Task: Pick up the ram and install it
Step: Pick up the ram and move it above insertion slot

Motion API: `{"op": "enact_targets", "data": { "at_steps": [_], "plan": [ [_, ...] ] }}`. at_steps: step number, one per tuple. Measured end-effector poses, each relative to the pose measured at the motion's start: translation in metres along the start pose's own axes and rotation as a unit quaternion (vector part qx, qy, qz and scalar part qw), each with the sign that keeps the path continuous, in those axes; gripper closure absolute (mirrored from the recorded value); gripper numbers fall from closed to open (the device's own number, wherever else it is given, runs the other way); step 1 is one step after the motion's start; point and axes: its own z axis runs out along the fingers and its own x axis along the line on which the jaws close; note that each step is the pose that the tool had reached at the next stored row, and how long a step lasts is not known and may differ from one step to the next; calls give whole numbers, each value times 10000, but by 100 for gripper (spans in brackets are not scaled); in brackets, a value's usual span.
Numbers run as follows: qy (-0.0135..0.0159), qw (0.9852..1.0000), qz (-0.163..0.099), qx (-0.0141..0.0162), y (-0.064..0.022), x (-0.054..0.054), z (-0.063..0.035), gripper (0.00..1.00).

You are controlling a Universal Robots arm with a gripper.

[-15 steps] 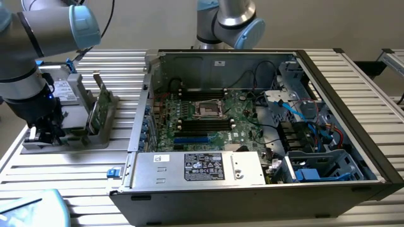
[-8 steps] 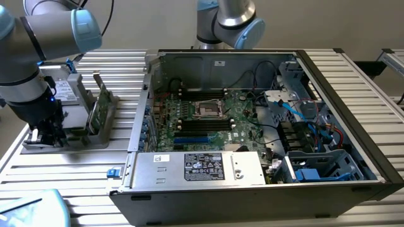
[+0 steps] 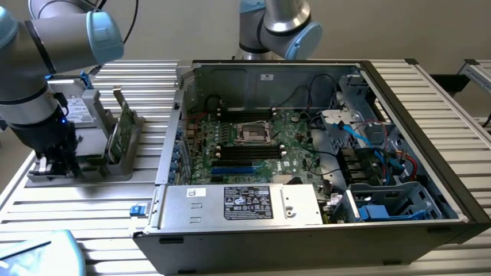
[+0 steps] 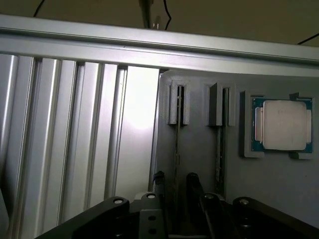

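Note:
I need to pinch the ram by its exposed upper edge (image 4: 176,185) next, because the grey slotted post of the holder surrounds the ram's end.
In the wrist view a ram (image 4: 177,144) stands on edge in a slot of the grey holder (image 4: 199,164), seen as a thin line. My gripper (image 4: 176,185) straddles its near end, one dark finger on each side, with a small gap showing either side, so it is open. A second ram (image 4: 221,149) stands in the neighbouring slot. In the exterior view my gripper (image 3: 60,165) is down at the holder (image 3: 92,167) on the exterior view's left, and a green expansion card (image 3: 117,131) stands upright beside it.
The open computer case (image 3: 429,172) holds the green motherboard (image 3: 295,129) with its silver socket (image 3: 253,132) and black slots (image 3: 249,154). A processor chip (image 4: 283,124) lies in the holder. A second arm (image 3: 280,23) stands behind the case. The table (image 4: 75,124) is ribbed aluminium.

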Motion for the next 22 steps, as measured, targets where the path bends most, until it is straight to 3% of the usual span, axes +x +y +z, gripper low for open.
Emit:
{"op": "enact_targets", "data": {
  "at_steps": [2,4,22],
  "plan": [
    [-1,10000,0,0,0,0,0,82],
    [0,10000,0,-1,0,0,0,86],
    [-1,10000,0,1,2,0,-24,86]
  ]
}}
